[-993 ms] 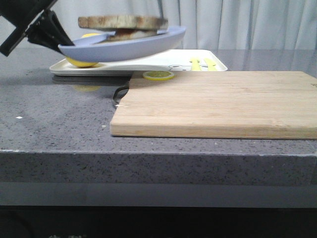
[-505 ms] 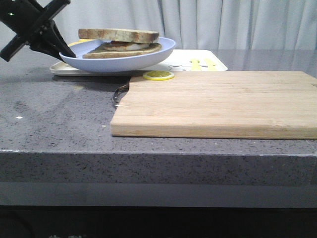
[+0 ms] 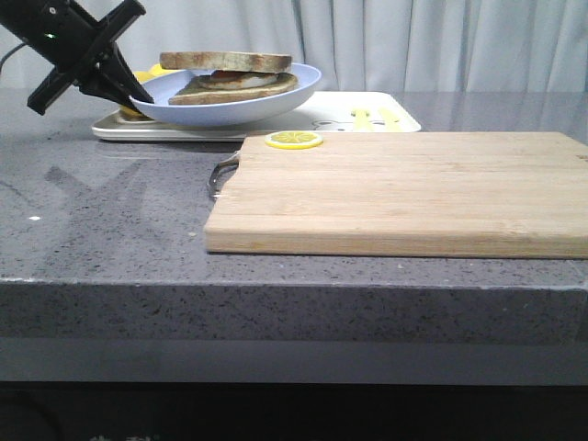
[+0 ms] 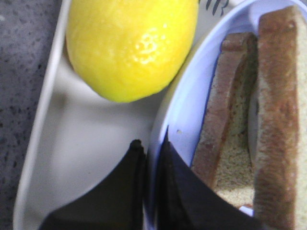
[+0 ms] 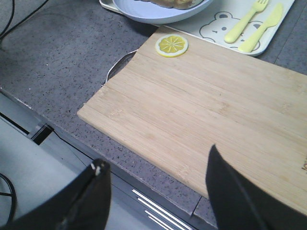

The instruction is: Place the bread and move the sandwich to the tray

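The base of the blue plate sits over the white tray, so the plate would stand. It is time for my left gripper to release it now.
The sandwich lies on a pale blue plate, with the thick bread as its top slice. My left gripper is shut on the plate's left rim and holds it low over the white tray; I cannot tell whether the plate touches the tray. In the left wrist view the fingers pinch the plate rim, and the sandwich stands just beyond them. My right gripper hangs open and empty above the table's front edge.
A whole lemon sits on the tray beside the plate. A wooden cutting board fills the table's centre and right, with a lemon slice on its far left corner. A yellow fork and knife lie on the tray.
My left gripper has carried the plate with the sandwich down and away from the camera, levelling it over the tray. The right arm shows no movement.
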`<state>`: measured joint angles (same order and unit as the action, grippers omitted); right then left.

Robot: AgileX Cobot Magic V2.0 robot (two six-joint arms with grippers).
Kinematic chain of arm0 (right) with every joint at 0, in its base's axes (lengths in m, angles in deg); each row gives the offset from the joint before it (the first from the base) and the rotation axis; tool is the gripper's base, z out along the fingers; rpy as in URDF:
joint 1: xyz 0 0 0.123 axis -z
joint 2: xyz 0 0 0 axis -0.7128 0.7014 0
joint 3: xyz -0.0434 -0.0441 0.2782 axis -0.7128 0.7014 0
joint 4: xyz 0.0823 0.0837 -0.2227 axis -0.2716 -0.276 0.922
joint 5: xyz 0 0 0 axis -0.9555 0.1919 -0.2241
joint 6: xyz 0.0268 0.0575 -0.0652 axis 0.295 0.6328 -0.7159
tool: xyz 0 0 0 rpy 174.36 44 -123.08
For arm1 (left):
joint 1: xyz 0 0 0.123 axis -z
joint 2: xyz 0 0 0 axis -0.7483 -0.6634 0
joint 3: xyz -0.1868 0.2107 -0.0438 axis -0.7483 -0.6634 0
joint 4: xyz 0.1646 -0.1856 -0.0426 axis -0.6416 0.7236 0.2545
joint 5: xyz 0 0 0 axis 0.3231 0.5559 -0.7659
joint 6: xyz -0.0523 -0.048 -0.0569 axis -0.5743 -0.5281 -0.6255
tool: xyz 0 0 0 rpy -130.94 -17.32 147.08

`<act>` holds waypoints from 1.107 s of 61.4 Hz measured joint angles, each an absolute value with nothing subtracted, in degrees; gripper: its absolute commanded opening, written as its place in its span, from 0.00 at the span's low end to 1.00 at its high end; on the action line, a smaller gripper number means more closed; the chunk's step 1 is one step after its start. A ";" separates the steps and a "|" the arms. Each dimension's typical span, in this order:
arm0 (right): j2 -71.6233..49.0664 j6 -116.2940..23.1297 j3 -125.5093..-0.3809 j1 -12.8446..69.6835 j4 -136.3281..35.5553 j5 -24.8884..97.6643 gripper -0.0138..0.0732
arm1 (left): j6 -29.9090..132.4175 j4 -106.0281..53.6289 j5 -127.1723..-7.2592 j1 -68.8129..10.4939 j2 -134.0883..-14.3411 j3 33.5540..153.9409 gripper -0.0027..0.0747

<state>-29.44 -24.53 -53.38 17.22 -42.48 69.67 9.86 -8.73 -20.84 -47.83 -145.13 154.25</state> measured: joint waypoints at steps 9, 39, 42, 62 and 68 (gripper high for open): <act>-29.44 -24.53 -53.38 17.22 -42.48 69.67 0.68 | 9.86 -9.51 -20.84 -47.83 -145.34 154.48 0.03; -29.44 -24.53 -53.38 17.22 -42.48 69.67 0.68 | 8.97 -9.77 -22.51 -47.83 -144.24 154.81 0.40; -29.44 -24.53 -53.38 17.22 -42.48 69.67 0.68 | 8.97 -10.64 -22.51 -47.83 -143.39 154.81 0.40; -29.44 -24.53 -53.38 17.22 -42.48 69.67 0.68 | 12.00 -23.85 -20.23 -47.83 -130.41 154.52 0.40; -29.44 -24.53 -53.38 17.22 -42.48 69.67 0.68 | 12.40 -28.09 -20.55 -47.41 -124.20 152.18 0.40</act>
<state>-29.44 -24.53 -53.38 17.22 -42.48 69.67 12.40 -28.09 -20.55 -47.41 -124.20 152.18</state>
